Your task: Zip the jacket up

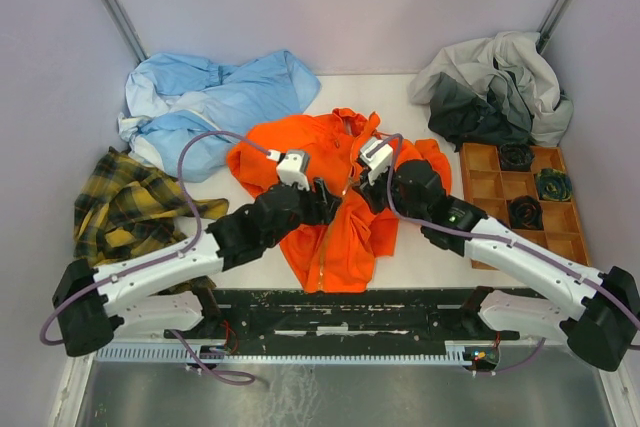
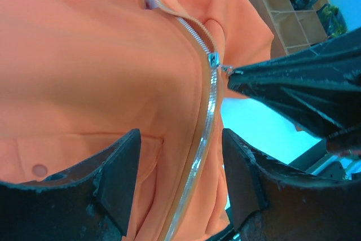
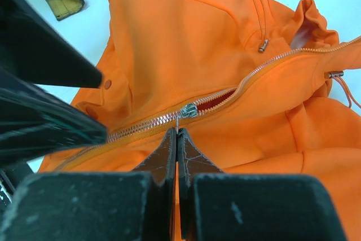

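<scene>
The closed zipper runs between my left gripper's fingers, so closing them should catch the jacket along the zipper. The gripper closes next.
The orange jacket (image 1: 335, 217) lies front-up in the middle of the table, hood to the far side. Its light zipper (image 2: 204, 134) is closed from the hem up to the slider (image 3: 188, 111); above that it gapes open. My right gripper (image 3: 177, 132) is shut on the slider's small pull tab, and it also shows in the top view (image 1: 365, 190) and in the left wrist view (image 2: 234, 73). My left gripper (image 2: 180, 184) is open, its two fingers (image 2: 121, 179) either side of the closed zipper below the slider, low over the fabric (image 1: 328, 205).
A light blue garment (image 1: 215, 97) lies at the back left, a yellow plaid shirt (image 1: 130, 207) at the left. A grey and dark clothing heap (image 1: 495, 87) is at the back right. A wooden compartment tray (image 1: 485, 182) with dark items sits right of the jacket.
</scene>
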Robot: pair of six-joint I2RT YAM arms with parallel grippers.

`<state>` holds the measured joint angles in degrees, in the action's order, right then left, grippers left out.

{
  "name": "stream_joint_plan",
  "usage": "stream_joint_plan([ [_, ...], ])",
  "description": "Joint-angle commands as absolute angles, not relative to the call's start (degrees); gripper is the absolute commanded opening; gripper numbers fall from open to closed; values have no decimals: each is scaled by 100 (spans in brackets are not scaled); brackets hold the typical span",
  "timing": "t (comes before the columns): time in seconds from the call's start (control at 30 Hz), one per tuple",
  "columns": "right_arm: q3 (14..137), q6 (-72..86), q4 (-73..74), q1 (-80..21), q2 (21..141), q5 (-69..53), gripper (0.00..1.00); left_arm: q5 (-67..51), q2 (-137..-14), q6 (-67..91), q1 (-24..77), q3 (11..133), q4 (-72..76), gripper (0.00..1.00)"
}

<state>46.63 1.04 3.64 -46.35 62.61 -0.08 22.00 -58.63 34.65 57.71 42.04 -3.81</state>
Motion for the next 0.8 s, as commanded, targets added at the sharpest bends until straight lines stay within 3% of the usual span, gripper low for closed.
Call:
stream_joint_plan([
  [0.0,4859,105,188,-4745,6154,-146,0,2002,-6527,3029,5727,4772,180,66],
  [0.1,4918,10,191,-4755,6166,-61,0,1968,-6984,3007,5692,4997,122,61],
  [0.3,5011,-407,162,-4709,6202,875,0,2220,-7037,2961,5602,4912,-165,11],
  [0.37,5087,-491,136,-4598,6264,1261,0,2386,-6855,2850,5538,4837,-250,3],
  [0.77,6468,-497,423,-3648,6644,1543,0,2999,-7073,1254,4712,6643,-1301,3],
])
